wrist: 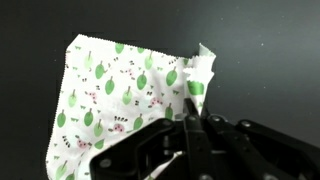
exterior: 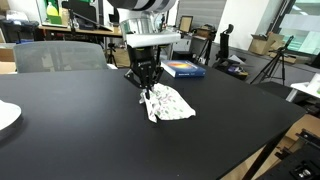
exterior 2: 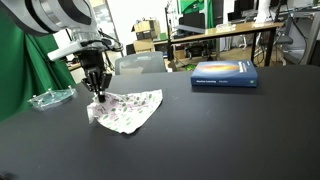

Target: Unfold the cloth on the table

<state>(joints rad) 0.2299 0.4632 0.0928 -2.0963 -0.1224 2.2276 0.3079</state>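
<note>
The leaf print is flat beside the fingers and the held corner hangs just above the tabletop, so it is time for my gripper to release the cloth.
A white cloth with a green leaf print lies on the black table, partly spread out. It also shows in the other exterior view and in the wrist view. My gripper stands at one corner of the cloth, pointing straight down. Its fingers are shut on that corner and hold it a little above the table, so the edge there is bunched and lifted. In an exterior view the gripper is at the cloth's left end.
A blue book lies on the table beyond the cloth, also visible in an exterior view. A clear plastic dish sits near the table's edge. A white plate is at the table's side. Chairs and desks stand behind.
</note>
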